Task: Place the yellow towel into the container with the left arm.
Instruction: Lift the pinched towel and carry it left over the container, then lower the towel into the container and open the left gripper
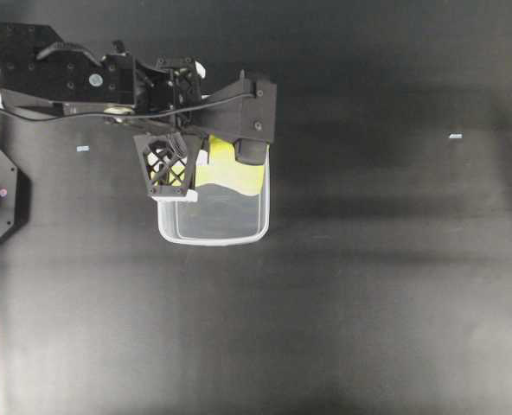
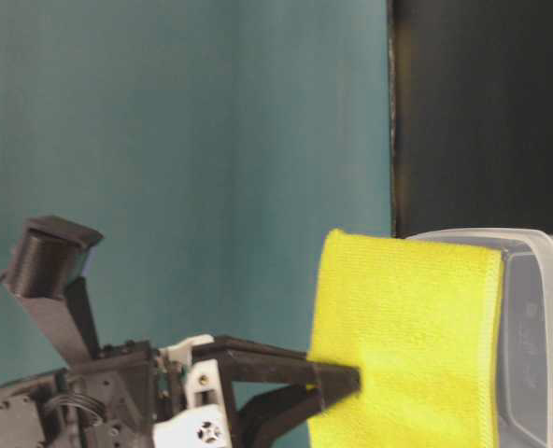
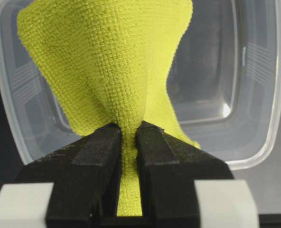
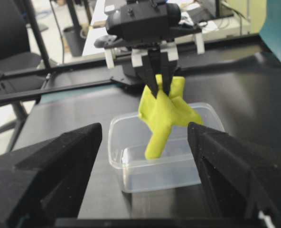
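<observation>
The yellow towel (image 1: 230, 173) fans out over the clear container (image 1: 213, 240), inside its rim, and would stay in, so it is time to open my left gripper now.
My left gripper (image 1: 213, 156) is shut on the yellow towel (image 1: 230, 173) and holds it bunched above the far end of the clear container (image 1: 213, 240). In the left wrist view the jaws (image 3: 128, 137) pinch a fold of the towel (image 3: 112, 71), which fans out over the container (image 3: 273, 95). In the right wrist view the towel (image 4: 165, 114) hangs from the left gripper (image 4: 159, 88) with its lower end inside the container (image 4: 164, 175). My right gripper (image 4: 144, 130) is open and empty, well short of the container. The table-level view shows the towel (image 2: 407, 345) hanging over the container (image 2: 538, 327).
The container stands on a black table. Two small tape marks lie on the table (image 1: 83, 149) (image 1: 454, 136). A teal wall (image 2: 164, 140) stands behind the left arm. A rail and a chair (image 4: 7, 42) lie beyond the table's far edge.
</observation>
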